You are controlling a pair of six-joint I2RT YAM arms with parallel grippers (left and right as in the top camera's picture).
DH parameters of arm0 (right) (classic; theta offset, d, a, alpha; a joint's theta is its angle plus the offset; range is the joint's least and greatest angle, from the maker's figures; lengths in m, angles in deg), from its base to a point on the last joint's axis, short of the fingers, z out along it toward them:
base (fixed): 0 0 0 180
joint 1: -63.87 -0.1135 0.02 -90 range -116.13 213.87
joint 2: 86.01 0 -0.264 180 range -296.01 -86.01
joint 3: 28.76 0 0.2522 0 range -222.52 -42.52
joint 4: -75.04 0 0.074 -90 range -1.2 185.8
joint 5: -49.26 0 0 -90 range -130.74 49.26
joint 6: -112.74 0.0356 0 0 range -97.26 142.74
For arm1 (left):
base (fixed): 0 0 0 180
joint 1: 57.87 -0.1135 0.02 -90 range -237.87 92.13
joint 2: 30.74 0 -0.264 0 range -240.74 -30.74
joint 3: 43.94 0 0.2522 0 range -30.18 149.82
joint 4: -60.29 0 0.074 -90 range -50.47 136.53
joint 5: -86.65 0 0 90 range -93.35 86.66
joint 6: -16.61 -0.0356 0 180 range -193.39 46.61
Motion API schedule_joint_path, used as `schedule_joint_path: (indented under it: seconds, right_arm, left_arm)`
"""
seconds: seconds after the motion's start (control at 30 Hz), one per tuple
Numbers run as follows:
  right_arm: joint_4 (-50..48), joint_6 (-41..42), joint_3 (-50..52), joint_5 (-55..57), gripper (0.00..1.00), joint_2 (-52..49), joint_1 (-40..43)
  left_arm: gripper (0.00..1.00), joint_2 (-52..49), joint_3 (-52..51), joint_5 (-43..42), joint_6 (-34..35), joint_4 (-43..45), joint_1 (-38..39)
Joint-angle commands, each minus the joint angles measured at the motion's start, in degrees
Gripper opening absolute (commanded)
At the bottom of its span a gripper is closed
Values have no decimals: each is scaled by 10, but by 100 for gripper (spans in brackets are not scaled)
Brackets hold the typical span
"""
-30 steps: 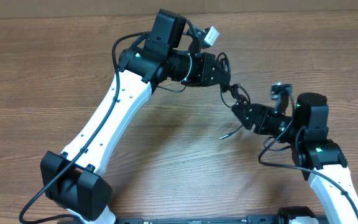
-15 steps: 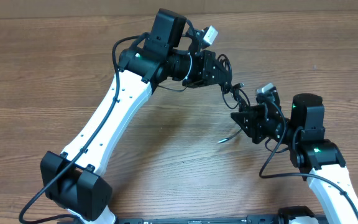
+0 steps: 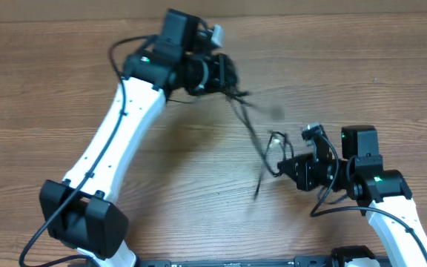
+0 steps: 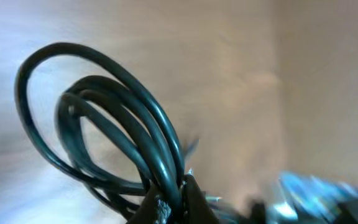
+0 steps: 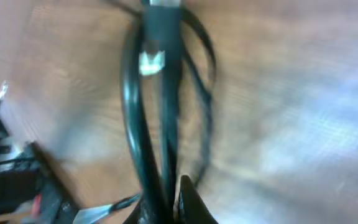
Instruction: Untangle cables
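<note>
My left gripper should keep holding the cables and move about 5 cm to the left and about 3 cm down before it lets go, because the dark loops at its fingers are still above the blurred wood.
The cables are thin black cords stretched in a slanted line over the wooden table between my two grippers. My left gripper at the upper middle is shut on one bunch. In the left wrist view, loops of cable rise from the closed left gripper. My right gripper at the lower right is shut on the other end, where a small loop sticks up. The blurred right wrist view has cords and a dark plug running up from the closed right gripper.
The wooden table fills the view. My left arm's white link slants across the left half, and my right arm's base stands at the lower right. A loose cable tail hangs toward the front.
My right gripper has shut on the cables and drawn down toward the front. My left gripper has swung left with its bunch, pulling the cords out into a long line.
</note>
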State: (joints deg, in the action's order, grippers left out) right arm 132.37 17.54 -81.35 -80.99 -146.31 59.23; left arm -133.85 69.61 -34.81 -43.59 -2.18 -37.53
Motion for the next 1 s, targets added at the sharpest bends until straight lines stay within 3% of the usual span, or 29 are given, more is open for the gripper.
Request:
schedule_joint_path:
  seconds: [0.0, 0.1, 0.27, 0.37, 0.4, 0.43, 0.7, 0.87, 0.97]
  right_arm:
    - [22, -19, 2, -76, 4, 0, -3]
    - [-5, 6, 2, -72, 4, 0, 2]
    - [-82, 221, 2, 132, 7, 0, 32]
    - [-87, 364, 2, 246, 47, 0, 61]
    - [-88, 388, 2, 251, 57, 0, 70]
    - [-91, 398, 2, 249, 61, 0, 78]
    - [-69, 381, 2, 214, 72, 0, 85]
    - [-98, 284, 2, 70, 73, 0, 85]
    - [-105, 274, 2, 52, 74, 0, 85]
  left_arm:
    - [4, 22, 16, 125, -26, -9, -32]
    - [4, 22, 16, 121, -26, -24, -41]
    - [4, 22, 16, 119, -62, -55, -40]
    - [4, 23, 16, 120, -81, -73, -40]
    - [4, 23, 16, 120, -87, -78, -42]
    - [4, 23, 16, 120, -92, -80, -43]
    - [4, 27, 16, 100, -148, -76, -42]
    - [4, 31, 16, -29, -236, -53, -40]
    - [4, 32, 16, -71, -272, -45, -35]
